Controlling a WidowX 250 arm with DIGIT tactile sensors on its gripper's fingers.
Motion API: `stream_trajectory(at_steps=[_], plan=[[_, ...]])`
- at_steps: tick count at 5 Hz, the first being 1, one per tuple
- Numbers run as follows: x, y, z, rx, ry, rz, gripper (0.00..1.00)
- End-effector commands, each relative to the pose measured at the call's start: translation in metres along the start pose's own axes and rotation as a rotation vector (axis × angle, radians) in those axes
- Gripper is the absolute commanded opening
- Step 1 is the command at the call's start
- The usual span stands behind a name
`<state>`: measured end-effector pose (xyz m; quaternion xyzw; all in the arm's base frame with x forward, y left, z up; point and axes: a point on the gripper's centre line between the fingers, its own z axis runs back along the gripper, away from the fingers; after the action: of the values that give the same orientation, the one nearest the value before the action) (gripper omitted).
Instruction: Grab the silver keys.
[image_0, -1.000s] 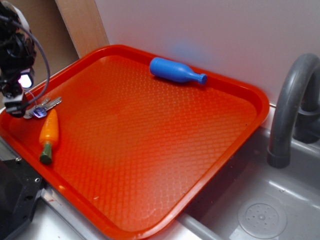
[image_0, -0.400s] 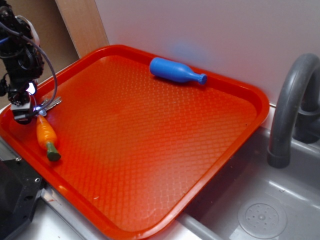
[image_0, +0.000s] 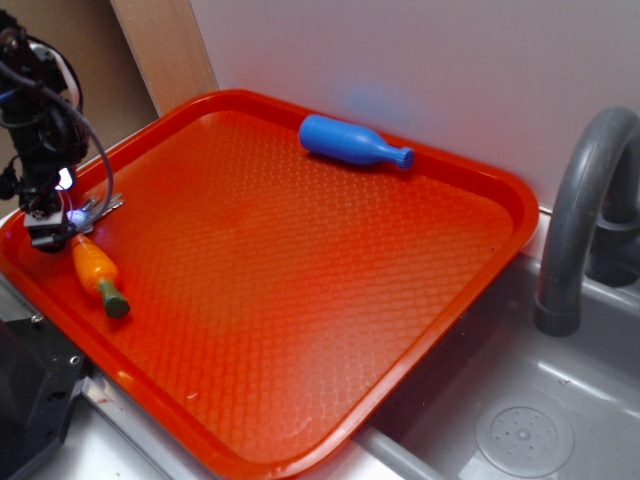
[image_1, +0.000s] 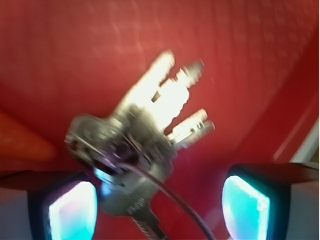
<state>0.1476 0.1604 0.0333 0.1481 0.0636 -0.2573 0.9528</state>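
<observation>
Next, my gripper grabs the silver keys by their thin ring (image_1: 171, 193), so that they lift as one bunch.
The silver keys (image_0: 97, 209) lie on the red tray (image_0: 300, 300) near its left rim, a small bunch on a thin ring. My gripper (image_0: 48, 232) is down at the ring end of the bunch, right above the tray floor. In the wrist view the keys (image_1: 150, 125) fill the middle, blurred, their blades fanned away from me. My gripper (image_1: 159, 210) stands open, its two glowing pads (image_1: 72, 210) wide apart. The ring end and one key sit between them, close to the left pad.
An orange toy carrot (image_0: 97, 275) with a green end lies just in front of the keys, tilted. A blue toy bottle (image_0: 352, 142) rests at the tray's far edge. A grey faucet (image_0: 580, 200) and sink (image_0: 520, 430) are to the right.
My gripper has shifted slightly right and settled lower over the keys. The carrot has been nudged: it turned, its green end swinging right and slightly towards the tray's back.
</observation>
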Motion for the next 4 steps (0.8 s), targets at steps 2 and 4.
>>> stream_trajectory(at_steps=[2, 4], plan=[[-0.007, 0.0026, 0.0068, 0.052, -0.085, 0.027, 0.0], [-0.0082, 0.0031, 0.0099, 0.044, -0.091, 0.018, 0.0]])
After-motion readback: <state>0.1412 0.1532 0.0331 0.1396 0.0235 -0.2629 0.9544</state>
